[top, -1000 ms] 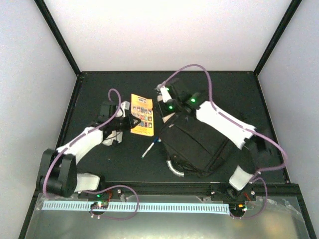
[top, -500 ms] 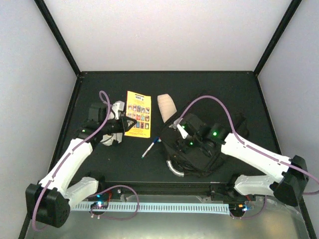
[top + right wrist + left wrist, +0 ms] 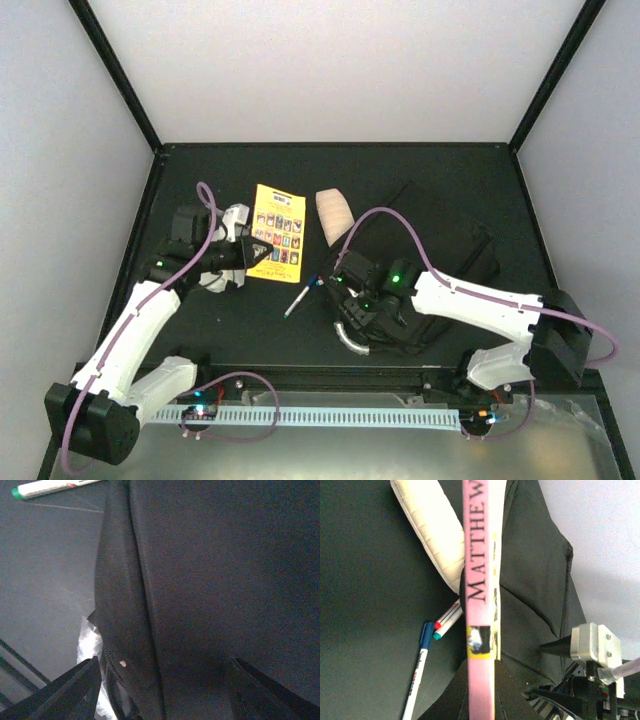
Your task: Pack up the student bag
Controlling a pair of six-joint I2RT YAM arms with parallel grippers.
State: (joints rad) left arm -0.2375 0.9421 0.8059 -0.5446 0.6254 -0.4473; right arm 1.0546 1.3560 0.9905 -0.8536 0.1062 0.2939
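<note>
My right gripper should close on the flap now. The front flap's seamed edge runs between my open fingers, beside the zipper, so closing would hold the flap.
The student bag, a large black backpack with a grey curved handle, lies at the right of the table. My right gripper hovers open over its near left corner. In the right wrist view its jaws straddle black fabric beside a zipper, holding nothing. My left gripper is shut on the left edge of a yellow book. In the left wrist view the book's pink spine runs out from between the jaws. The backpack also shows there.
A whitish pouch lies between the book and the bag. Pens lie near the bag's left side; two markers and a blue-capped pen show in the left wrist view. White plastic sticks out by the zipper.
My right arm swung from over the pouch at the bag's far side to the bag's near left corner, uncovering the pouch. The left arm shifted slightly, still at the book.
</note>
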